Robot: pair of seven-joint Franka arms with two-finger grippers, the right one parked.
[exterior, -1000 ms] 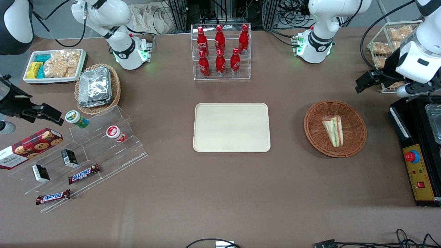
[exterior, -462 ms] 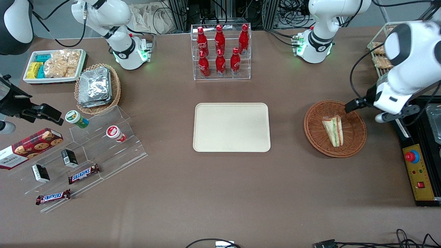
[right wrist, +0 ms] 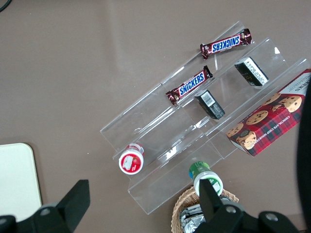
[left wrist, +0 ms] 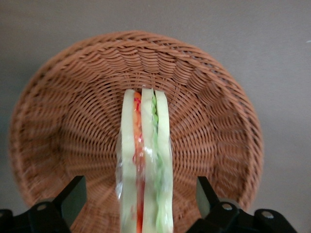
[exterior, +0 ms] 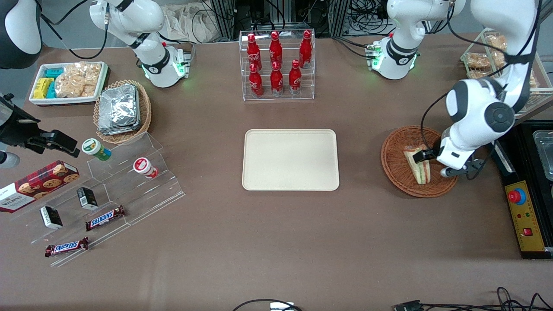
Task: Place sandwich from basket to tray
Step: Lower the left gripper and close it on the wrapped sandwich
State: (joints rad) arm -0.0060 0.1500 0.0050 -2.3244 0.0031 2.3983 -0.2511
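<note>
My gripper grabs the sandwich by its wrapped end next, to move it from the basket to the cream tray.
The sandwich, a wrapped wedge of white bread with green and red-orange layers, lies in the round brown wicker basket. My gripper hangs low over the basket, open. Its two dark fingers straddle the sandwich with a gap on each side and touch nothing. The cream tray lies flat at the table's middle, beside the basket toward the parked arm's end, with nothing on it.
A clear rack of red cola bottles stands farther from the front camera than the tray. A black control box and a white wire rack of snack packs sit beside the basket at the working arm's end. An acrylic snack stand is at the parked arm's end.
The working arm has swung in from the table's edge and come down over the basket. Its open fingers now straddle the sandwich. The sandwich and basket have not moved.
</note>
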